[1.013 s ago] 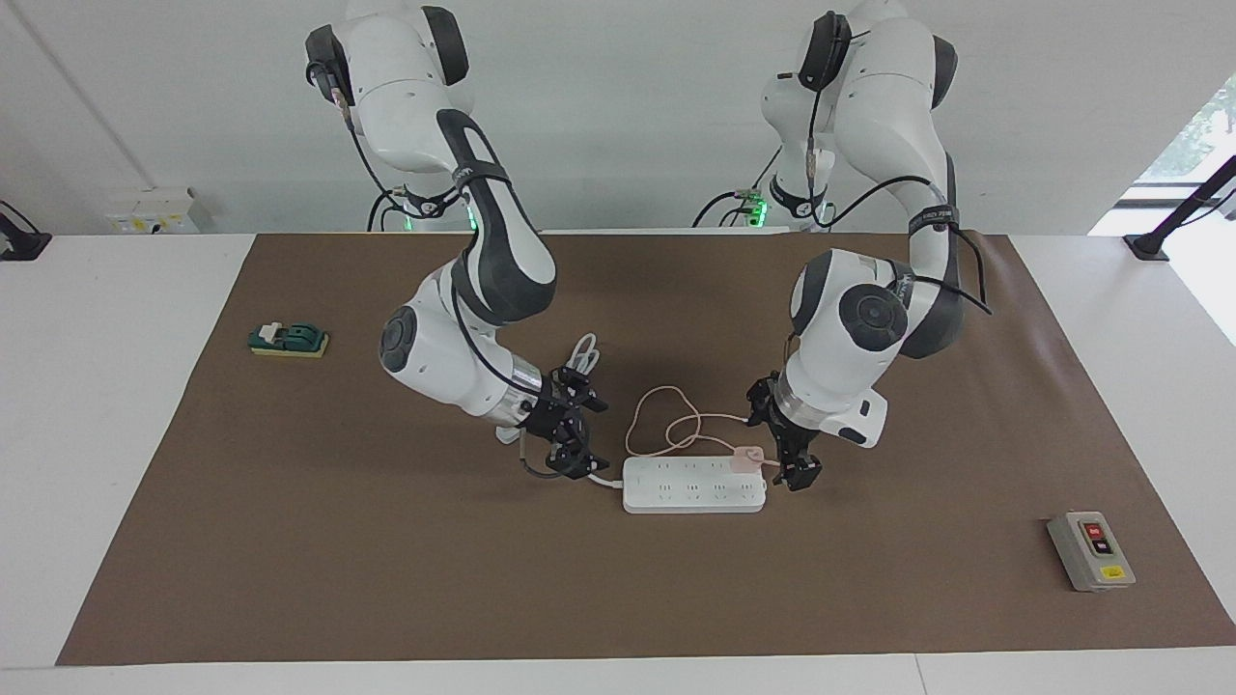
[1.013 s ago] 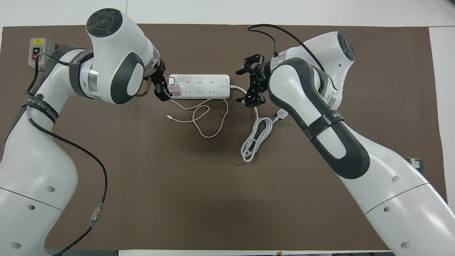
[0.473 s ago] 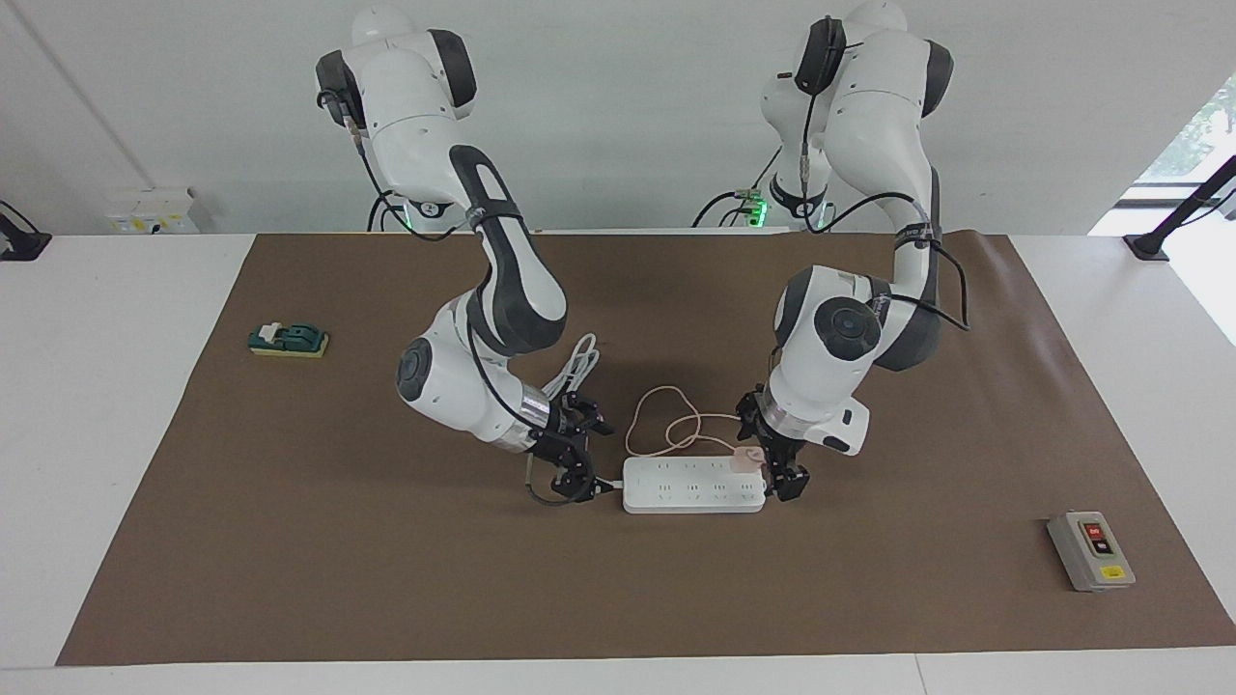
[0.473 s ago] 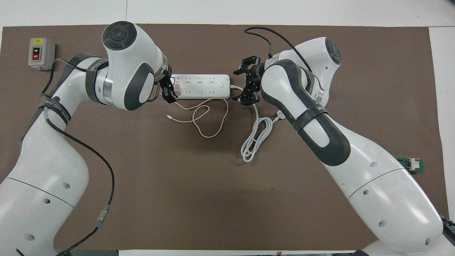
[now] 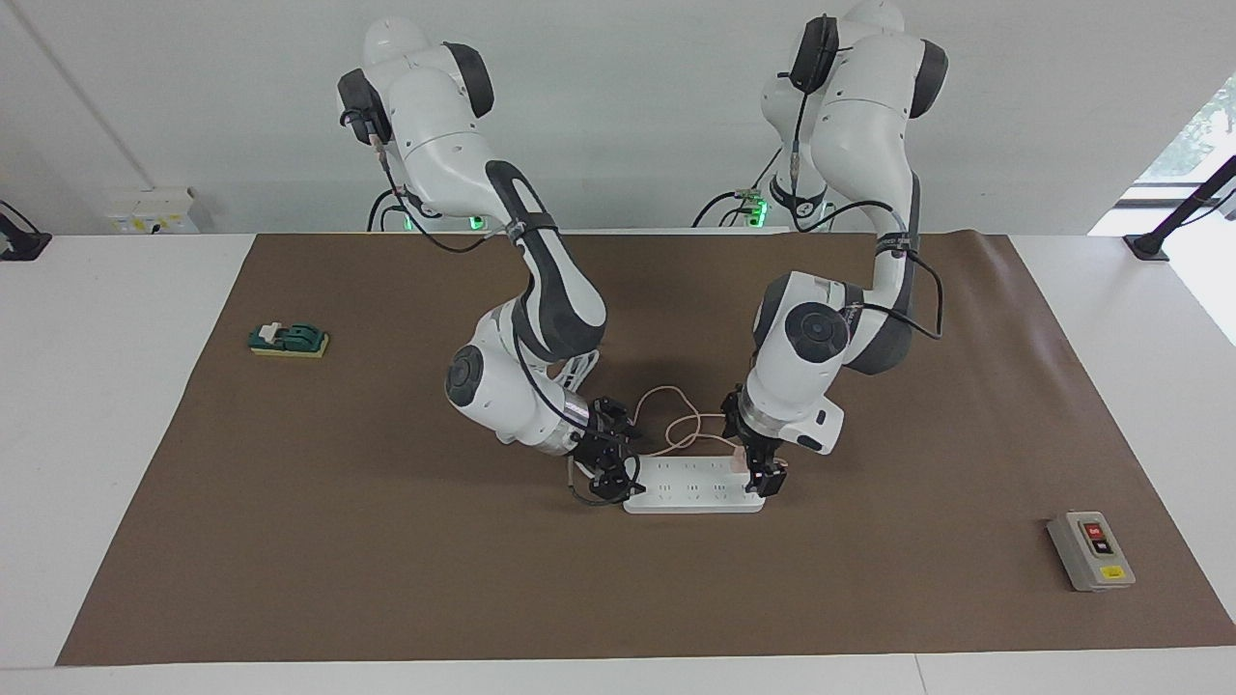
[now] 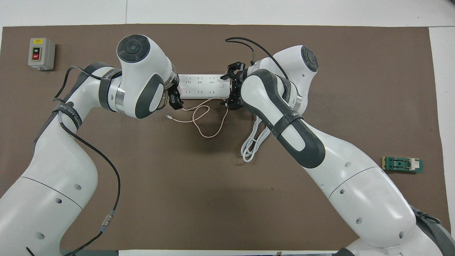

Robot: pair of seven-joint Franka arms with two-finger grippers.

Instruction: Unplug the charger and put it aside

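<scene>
The robot's right gripper will next grab the power strip by its cord end point(image 6: 226, 87), to keep the strip steady while the robot unplugs the charger.
The white power strip point(image 5: 690, 487) point(image 6: 204, 87) lies mid-table. The pale pink charger point(image 5: 737, 454) is plugged in at the strip's end toward the left arm and shows only as a sliver. Its thin pink cable point(image 5: 666, 425) point(image 6: 206, 119) loops on the mat nearer the robots. My left gripper point(image 5: 763, 473) point(image 6: 176, 99) is down at the charger, open, its fingers on either side of it. My right gripper point(image 5: 610, 473) point(image 6: 231, 87) is open and straddles the strip's other end, where the cord leaves.
The strip's thick white cord point(image 6: 254, 142) lies coiled under the right forearm. A grey switch box point(image 5: 1091, 550) point(image 6: 41, 53) sits toward the left arm's end of the brown mat point(image 5: 386, 579). A small green part point(image 5: 288, 340) point(image 6: 402, 164) lies toward the right arm's end.
Both grippers have closed in on the power strip from its two ends. The left one came down over the charger. The right one slid onto the strip's cord end.
</scene>
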